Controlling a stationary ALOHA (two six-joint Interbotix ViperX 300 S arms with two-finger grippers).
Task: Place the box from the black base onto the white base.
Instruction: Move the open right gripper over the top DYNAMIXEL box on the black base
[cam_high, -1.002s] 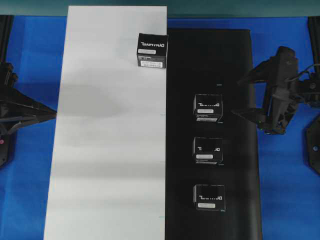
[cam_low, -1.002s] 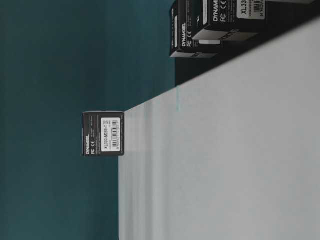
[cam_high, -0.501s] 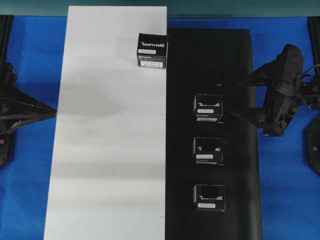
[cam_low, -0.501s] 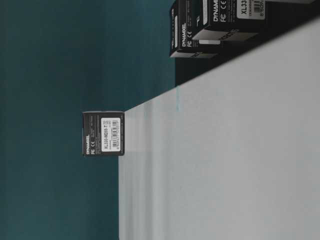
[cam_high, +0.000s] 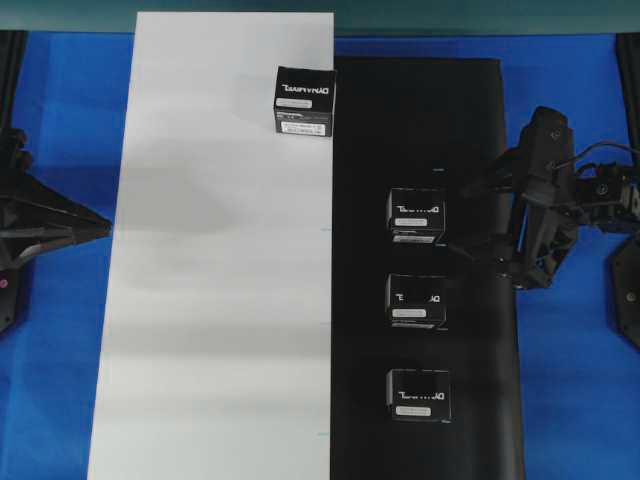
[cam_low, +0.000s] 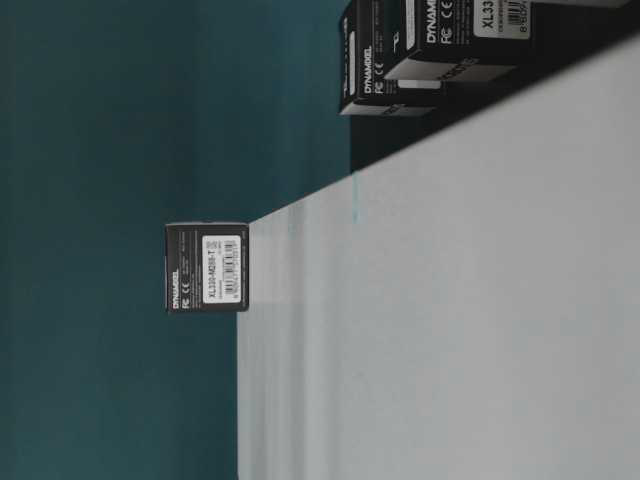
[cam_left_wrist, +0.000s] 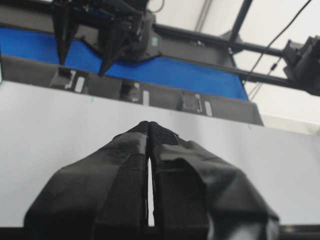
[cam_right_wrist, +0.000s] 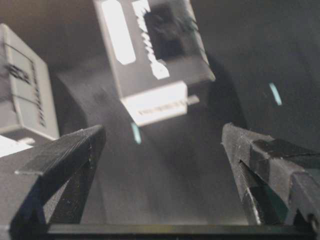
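Note:
The far black box should go onto the white base, so my right gripper should next grip it by the sides along its white lettering.
Three black boxes with white lettering stand in a column on the black base: a far one, a middle one and a near one. Another box sits at the far right edge of the white base. My right gripper is open over the black base's right part, just right of the far box and apart from it. In the right wrist view that box lies ahead of the empty open jaws. My left gripper is shut at the white base's left edge.
Blue table surrounds both sheets. The black frame rails run along the right side, behind the right arm. The left arm stays off the white base's left edge. In the table-level view the lone box stands on the white base.
My right gripper has moved left, closer to the far box. Boxes and left arm are unmoved.

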